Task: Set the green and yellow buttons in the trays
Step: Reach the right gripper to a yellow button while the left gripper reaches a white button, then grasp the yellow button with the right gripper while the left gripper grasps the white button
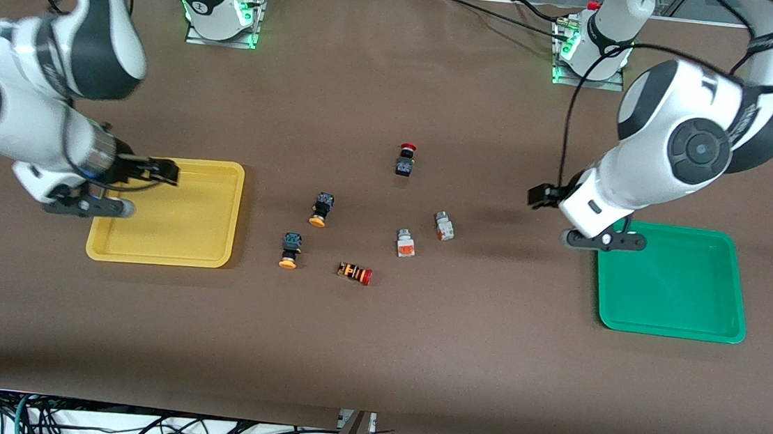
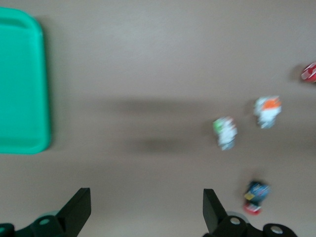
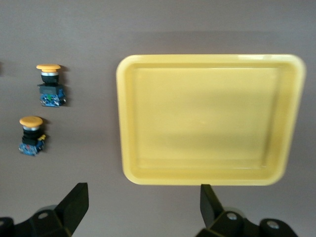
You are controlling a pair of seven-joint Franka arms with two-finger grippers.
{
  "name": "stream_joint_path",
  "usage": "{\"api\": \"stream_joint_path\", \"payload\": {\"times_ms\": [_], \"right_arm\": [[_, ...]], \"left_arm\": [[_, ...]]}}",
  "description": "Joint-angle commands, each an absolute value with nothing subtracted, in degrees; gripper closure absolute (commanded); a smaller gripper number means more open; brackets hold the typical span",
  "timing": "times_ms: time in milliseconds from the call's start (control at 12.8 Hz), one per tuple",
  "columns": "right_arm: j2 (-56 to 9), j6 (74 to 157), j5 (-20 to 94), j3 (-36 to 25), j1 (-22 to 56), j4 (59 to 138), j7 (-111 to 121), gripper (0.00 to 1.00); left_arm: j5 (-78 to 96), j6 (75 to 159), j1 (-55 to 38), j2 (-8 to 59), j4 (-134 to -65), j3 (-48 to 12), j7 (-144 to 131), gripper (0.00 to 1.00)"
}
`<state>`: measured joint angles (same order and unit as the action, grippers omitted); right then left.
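My right gripper grabs the yellow-capped button by its blue-and-black body [image 1: 292, 243] next, to place it in the yellow tray [image 1: 169, 226].
Two yellow-capped buttons [image 1: 321, 209] [image 1: 290, 249] and two white-bodied buttons [image 1: 444, 226] [image 1: 406, 243] lie on the table between the trays. The yellow tray [image 1: 169, 226] and the green tray [image 1: 674, 291] hold nothing. My right gripper [image 1: 90, 207] hangs open and empty over the yellow tray's outer edge. Its wrist view shows the open gripper [image 3: 143, 210], the yellow tray [image 3: 207, 118] and both yellow-capped buttons [image 3: 49, 84] [image 3: 31, 134]. My left gripper [image 1: 605, 241] hangs open and empty by the green tray's corner. Its wrist view shows the open gripper [image 2: 146, 212], the green tray [image 2: 22, 84] and the white buttons [image 2: 225, 132] [image 2: 267, 111].
A black switch with a red cap [image 1: 405, 159] lies farther from the front camera than the white buttons. An orange-striped switch with a red cap [image 1: 355, 273] lies nearer to it. Both also show in the left wrist view, the black one [image 2: 256, 196] and the striped one [image 2: 309, 72].
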<state>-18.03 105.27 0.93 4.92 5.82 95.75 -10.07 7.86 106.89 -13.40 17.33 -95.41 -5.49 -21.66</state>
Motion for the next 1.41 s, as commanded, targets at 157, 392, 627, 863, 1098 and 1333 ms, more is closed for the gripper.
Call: {"api": "stream_joint_path", "payload": {"times_ms": [157, 392, 627, 863, 1098, 1333], "right_arm": [[-24.8, 114.6, 0.4, 5.6, 12.2, 95.6, -22.4, 0.0], [-30.5, 123.8, 0.4, 5.6, 15.1, 95.0, -27.1, 0.0], [-34.5, 130.5, 0.8, 5.6, 16.7, 94.9, -30.0, 0.0], [-38.8, 138.3, 0.7, 6.2, 17.9, 94.7, -32.9, 0.0], [-41.1, 142.0, 0.7, 6.3, 18.6, 94.7, -33.0, 0.0], [-42.1, 143.2, 0.6, 6.3, 19.0, 94.7, -32.9, 0.14]], "left_arm": [[7.7, 115.2, -23.4, 29.8, -84.3, -4.5, -33.9, 0.0], [-1.8, 116.4, -28.2, 36.0, -78.9, -4.5, -40.8, 0.0], [-6.5, 125.6, -31.1, 40.6, -78.6, -4.4, -43.3, 0.0], [-8.4, 131.9, -34.2, 45.1, -78.6, -3.4, -44.5, 0.0], [-11.9, 132.3, -35.4, 47.2, -78.7, -3.3, -44.6, 0.0], [-11.9, 135.2, -36.2, 49.3, -78.7, -3.3, -45.5, 0.0]]}}
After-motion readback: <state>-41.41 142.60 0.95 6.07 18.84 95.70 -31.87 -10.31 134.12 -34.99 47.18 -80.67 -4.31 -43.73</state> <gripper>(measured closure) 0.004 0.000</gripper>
